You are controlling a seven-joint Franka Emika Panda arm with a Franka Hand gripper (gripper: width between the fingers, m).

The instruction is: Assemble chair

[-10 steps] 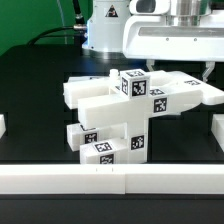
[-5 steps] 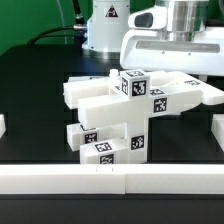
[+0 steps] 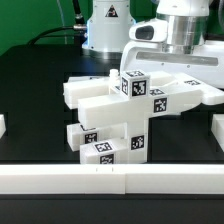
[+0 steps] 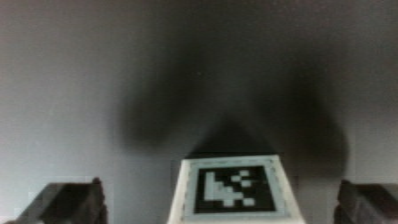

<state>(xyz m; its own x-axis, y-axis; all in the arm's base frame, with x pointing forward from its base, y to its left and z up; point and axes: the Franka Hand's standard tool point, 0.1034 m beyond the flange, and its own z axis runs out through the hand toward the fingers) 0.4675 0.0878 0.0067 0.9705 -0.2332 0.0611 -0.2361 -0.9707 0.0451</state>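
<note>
My gripper grabs the white tagged piece by its tagged end [image 4: 235, 188] next, so that the piece goes onto the chair's round peg afterwards.
The chair [image 3: 108, 108] stands in the middle of the black table as one joined body of white blocky pieces with black-and-white tags. A tagged cube [image 3: 135, 84] sits on its top, and long bars reach toward the exterior view's right. My gripper [image 3: 170, 72] is down low behind the chair's right side. Its jaws are wide apart and hold nothing. In the wrist view a white tagged piece [image 4: 228, 188] lies between the two dark fingers [image 4: 68, 203] without touching either. The fingertips are mostly hidden in the exterior view.
A white rail [image 3: 110, 181] runs along the table's front edge. Short white blocks sit at the exterior view's left edge [image 3: 2, 125] and right edge [image 3: 215, 131]. The robot base [image 3: 106, 25] stands at the back.
The gripper has come down toward a small loose tagged piece on the table behind the chair, so more of its wrist shows now. The chair has not moved.
</note>
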